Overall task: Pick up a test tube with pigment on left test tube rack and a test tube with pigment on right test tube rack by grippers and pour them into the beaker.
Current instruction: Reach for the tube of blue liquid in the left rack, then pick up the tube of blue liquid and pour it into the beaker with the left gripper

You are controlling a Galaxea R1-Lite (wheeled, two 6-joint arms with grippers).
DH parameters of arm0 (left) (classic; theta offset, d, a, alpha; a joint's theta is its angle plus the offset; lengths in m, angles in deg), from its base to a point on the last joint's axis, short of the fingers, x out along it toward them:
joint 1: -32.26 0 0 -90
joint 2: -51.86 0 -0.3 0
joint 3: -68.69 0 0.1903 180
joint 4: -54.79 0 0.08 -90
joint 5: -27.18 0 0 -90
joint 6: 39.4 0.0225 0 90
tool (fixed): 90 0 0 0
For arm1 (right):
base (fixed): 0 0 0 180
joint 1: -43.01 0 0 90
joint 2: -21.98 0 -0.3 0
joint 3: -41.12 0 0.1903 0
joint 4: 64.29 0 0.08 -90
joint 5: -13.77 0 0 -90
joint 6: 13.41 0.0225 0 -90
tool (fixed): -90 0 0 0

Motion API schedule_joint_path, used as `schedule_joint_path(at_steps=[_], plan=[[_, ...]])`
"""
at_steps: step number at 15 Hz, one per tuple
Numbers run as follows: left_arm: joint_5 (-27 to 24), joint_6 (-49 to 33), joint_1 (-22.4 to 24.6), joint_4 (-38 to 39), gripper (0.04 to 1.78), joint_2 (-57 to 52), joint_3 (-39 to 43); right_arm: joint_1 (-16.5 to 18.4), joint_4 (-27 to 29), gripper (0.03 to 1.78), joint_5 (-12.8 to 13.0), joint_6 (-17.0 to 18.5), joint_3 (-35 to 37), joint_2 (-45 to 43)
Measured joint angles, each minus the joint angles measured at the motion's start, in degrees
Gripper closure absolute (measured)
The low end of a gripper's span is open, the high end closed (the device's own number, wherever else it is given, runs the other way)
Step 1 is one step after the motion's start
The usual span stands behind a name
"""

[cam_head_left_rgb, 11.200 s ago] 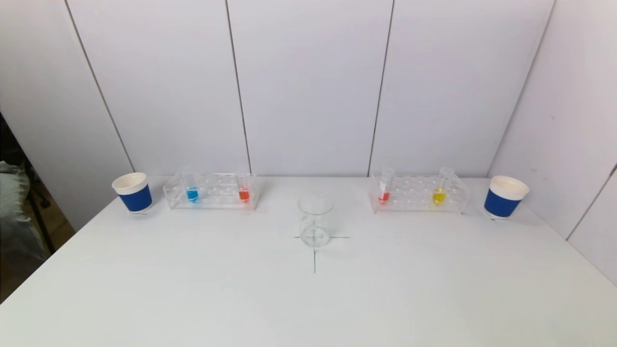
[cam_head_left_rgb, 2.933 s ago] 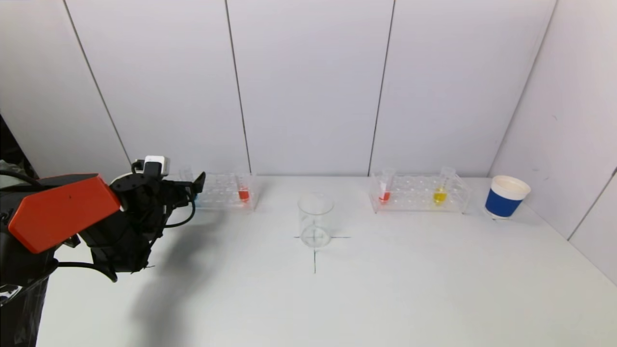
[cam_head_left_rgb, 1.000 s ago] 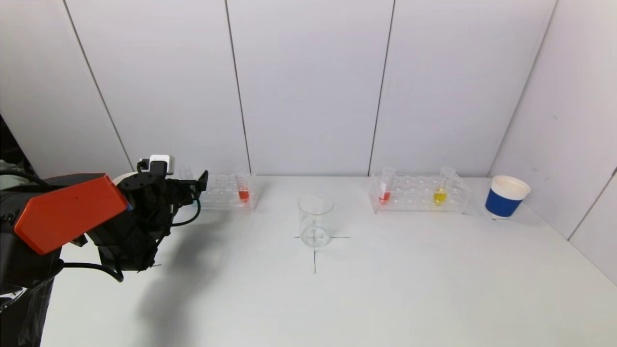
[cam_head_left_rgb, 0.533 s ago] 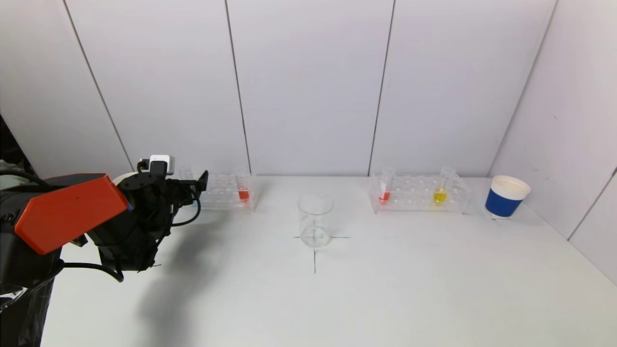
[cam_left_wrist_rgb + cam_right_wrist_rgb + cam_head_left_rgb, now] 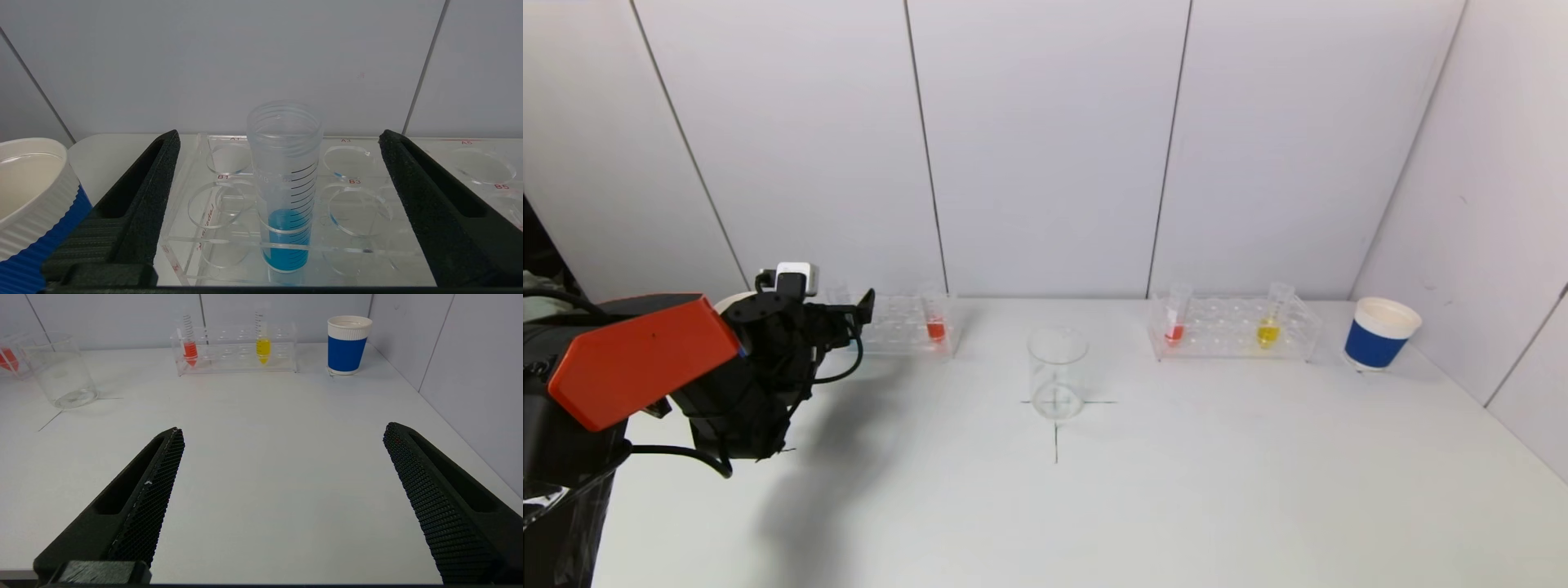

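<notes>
The rack (image 5: pixel 230 240) surrounds the lower half of the clear test tube. My left gripper should grab the tube by the bare side below its rim (image 5: pixel 284 169) next.
My left gripper (image 5: pixel 859 309) is open at the left end of the left rack (image 5: pixel 900 328). In the left wrist view its two black fingers (image 5: pixel 139 204) stand wide on either side of the upright blue pigment tube (image 5: pixel 286 228), not touching it. That tube is hidden behind the gripper in the head view. A red tube (image 5: pixel 936 327) stands at the rack's other end. The empty glass beaker (image 5: pixel 1058 371) is at the table's centre. The right rack (image 5: pixel 1233 331) holds a red tube (image 5: pixel 1174 328) and a yellow tube (image 5: pixel 1267 331). My right gripper (image 5: pixel 282 430) is open, empty, low over the near table.
A blue and white paper cup (image 5: pixel 1376 335) stands right of the right rack. Another one (image 5: pixel 28 196) stands close beside my left gripper's outer finger. A wall runs right behind both racks. A black cross is marked on the table under the beaker.
My left arm came into view and reached the blue tube in the left rack. Over the last second it has held still. The tubes and beaker have not moved.
</notes>
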Motion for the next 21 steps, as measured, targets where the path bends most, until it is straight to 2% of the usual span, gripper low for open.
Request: schedule_joint_path(at_steps=[3,7,8,9,21], plan=[[-0.02,0.02,0.00,-0.05,0.43,0.00,0.00,0.02,0.00,0.04,-0.02,0.04,0.00,0.00],[0.00,0.07,0.00,-0.05,1.14,0.00,0.00,0.00,0.00,0.04,0.00,0.04,0.00,0.00],[-0.05,0.07,0.00,-0.02,1.30,0.00,0.00,0.00,0.00,0.04,0.00,0.01,0.00,0.00],[-0.05,0.07,-0.05,0.00,1.37,0.00,0.00,0.00,0.00,0.04,0.00,0.01,0.00,0.00],[-0.02,0.07,0.05,-0.09,1.39,-0.37,0.00,0.00,0.00,0.04,0.00,0.01,0.00,0.00]])
